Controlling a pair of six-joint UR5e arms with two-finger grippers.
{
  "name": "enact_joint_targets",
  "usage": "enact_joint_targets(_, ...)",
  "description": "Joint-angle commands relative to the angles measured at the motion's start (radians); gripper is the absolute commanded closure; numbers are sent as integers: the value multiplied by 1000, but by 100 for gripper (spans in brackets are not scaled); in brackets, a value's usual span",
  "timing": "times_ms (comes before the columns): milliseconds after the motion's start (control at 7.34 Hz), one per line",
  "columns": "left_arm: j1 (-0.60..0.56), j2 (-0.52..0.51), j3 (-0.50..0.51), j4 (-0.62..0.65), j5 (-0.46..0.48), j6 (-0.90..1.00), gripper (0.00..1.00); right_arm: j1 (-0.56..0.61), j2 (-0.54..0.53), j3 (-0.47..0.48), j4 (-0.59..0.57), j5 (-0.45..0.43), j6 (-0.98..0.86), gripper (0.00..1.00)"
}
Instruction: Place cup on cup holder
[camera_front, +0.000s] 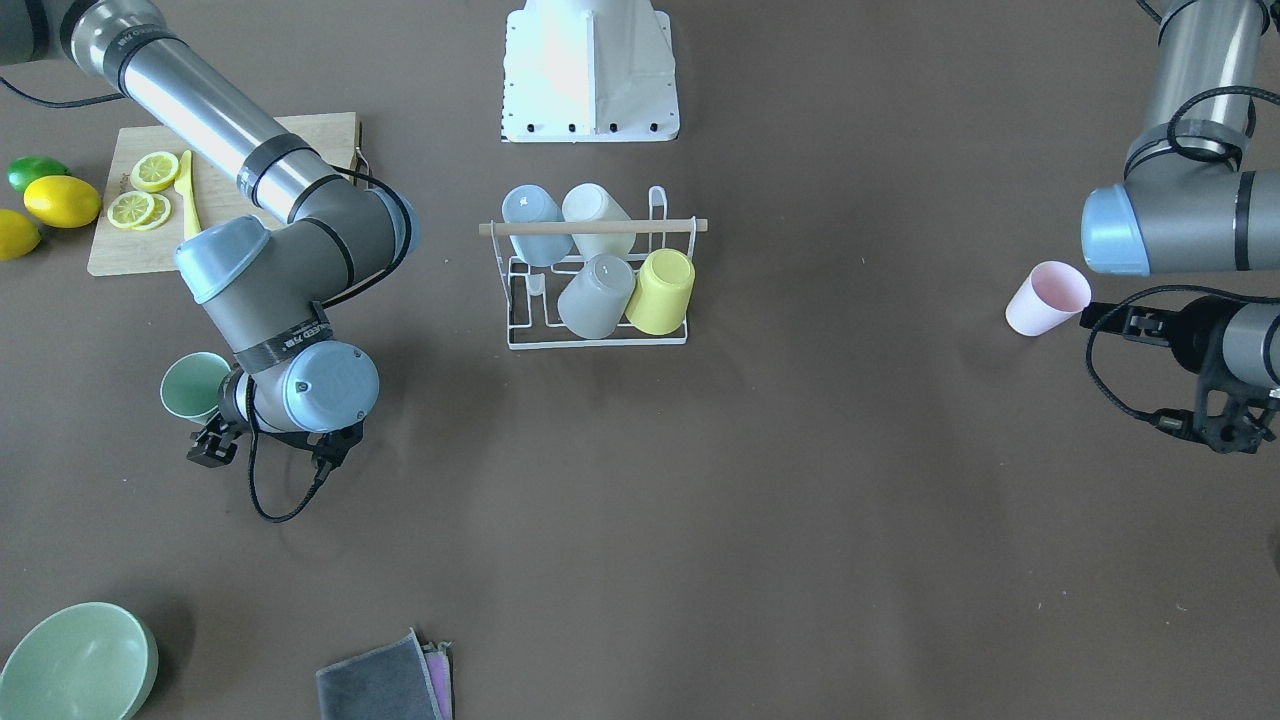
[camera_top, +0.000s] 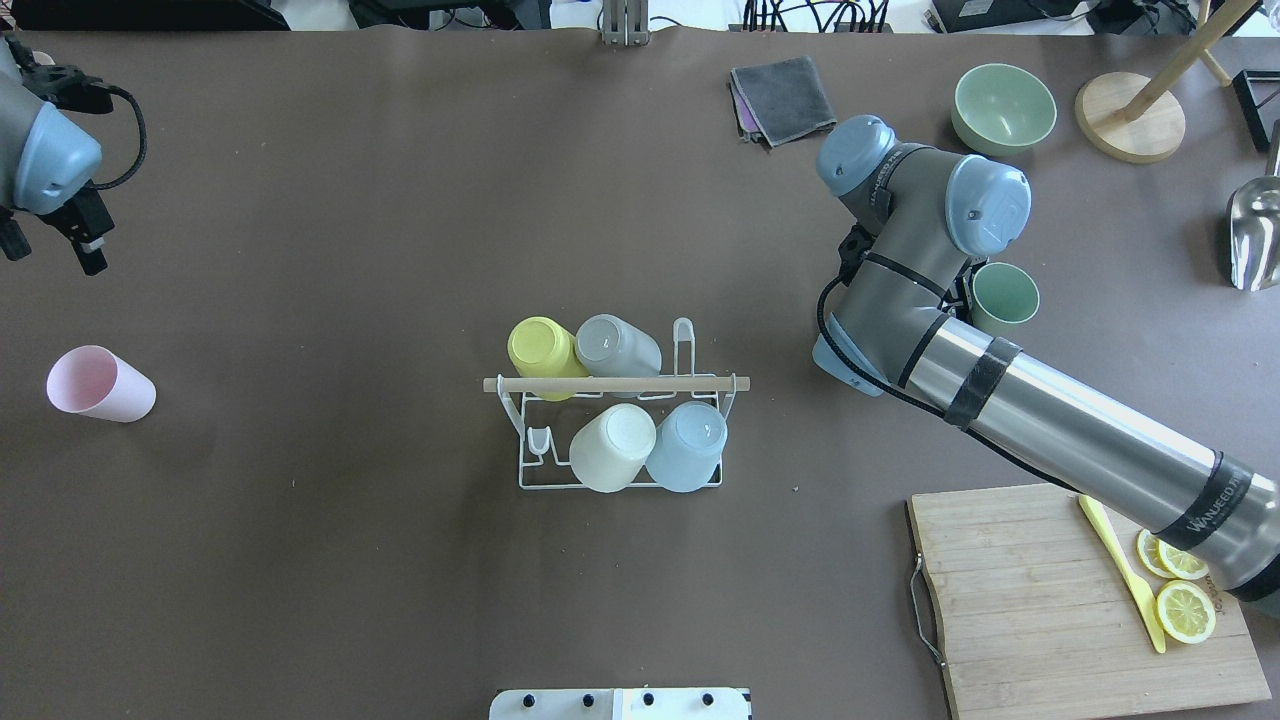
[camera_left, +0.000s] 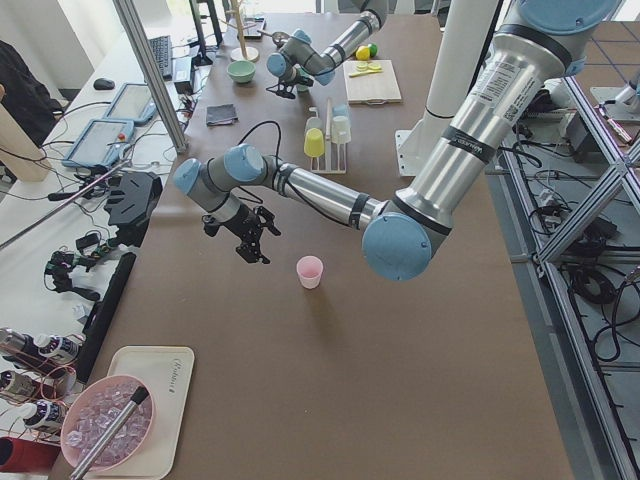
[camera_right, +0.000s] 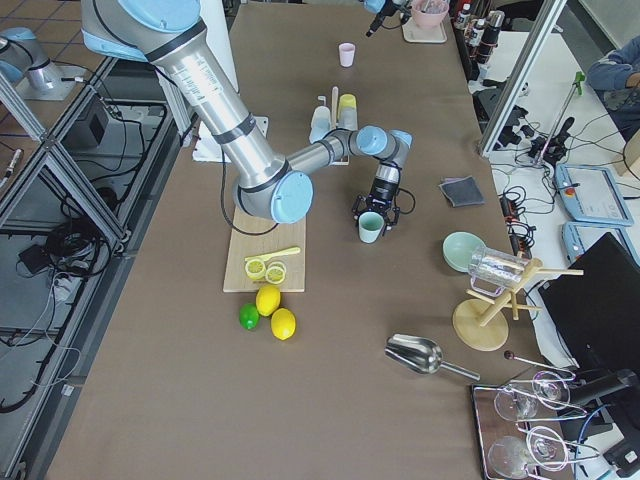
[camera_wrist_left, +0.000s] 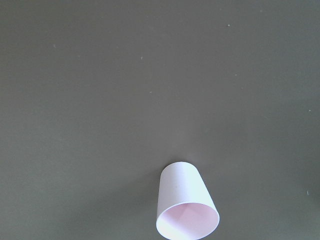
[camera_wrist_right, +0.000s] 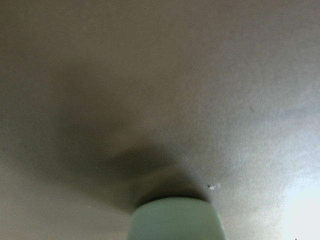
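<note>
The pink cup (camera_wrist_left: 186, 210) has to stand upside down on the cup holder, so next my left gripper needs to grab it by its tapered body (camera_wrist_left: 181, 185).
The cup holder (camera_top: 700, 384) (camera_front: 690, 226), a white wire rack with a wooden rod, stands mid-table and holds several cups upside down. A pink cup (camera_top: 100, 385) (camera_wrist_left: 186, 210) stands upright at the left. My left gripper (camera_top: 50, 248) hovers beyond it, open and empty. A green cup (camera_top: 1005, 298) (camera_front: 195, 385) stands upright at the right. My right gripper (camera_right: 374, 220) is low at this cup with its jaws on either side. They look open. The cup fills the bottom of the right wrist view (camera_wrist_right: 175, 219).
A wooden cutting board (camera_top: 1030, 600) with lemon slices and a yellow knife lies near the right arm. A green bowl (camera_top: 1003, 105), a folded grey cloth (camera_top: 785, 95) and a wooden stand (camera_top: 1130, 115) sit at the far side. The robot's white base (camera_front: 590, 70) is behind the rack.
</note>
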Motion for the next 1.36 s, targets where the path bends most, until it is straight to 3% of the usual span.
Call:
enact_joint_targets(0,78,-8,31,-1,3,-40,2,0,-3,3,0,-6,0,0)
enact_joint_targets(408,117,-22,98,-41,32,-33,2,0,-10,11,-2,-8,0,0)
enact_joint_targets(545,156,-22,111,-100,90,-37,2,1,-12,12,-2,-8,0,0)
enact_joint_targets(1225,189,-21,159,-106,100,-34,2,6,-44,49,0,-17,-39,0)
